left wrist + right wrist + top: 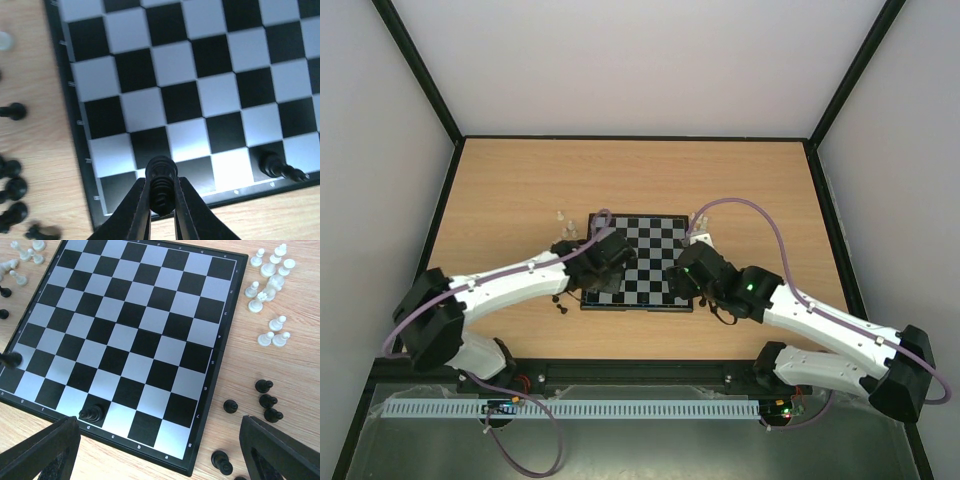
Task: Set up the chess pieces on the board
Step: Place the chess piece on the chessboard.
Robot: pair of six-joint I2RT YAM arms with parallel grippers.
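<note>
The black piece is still short of the white square beside the standing piece and would drop near the corner if I opened now. My left gripper needs to move it about 6 cm to the right and lower it about 4 cm to that square first.
The board (650, 240) lies mid-table; it fills the left wrist view (175, 65) and the right wrist view (135, 295). My left gripper (161, 195) is shut on a black chess piece (161, 182), held over the board's near left corner. One black piece (91, 413) stands on the near row; it also shows in the left wrist view (280, 167). My right gripper (160, 450) is open and empty over the board's near right corner. Black pieces (267, 400) lie right of the board and whitish pieces (270, 275) further back.
More black pieces (12, 187) lie on the wood left of the board. Whitish pieces (565, 222) sit by the board's far left corner and others (700, 220) by the far right corner. Black-framed walls enclose the table.
</note>
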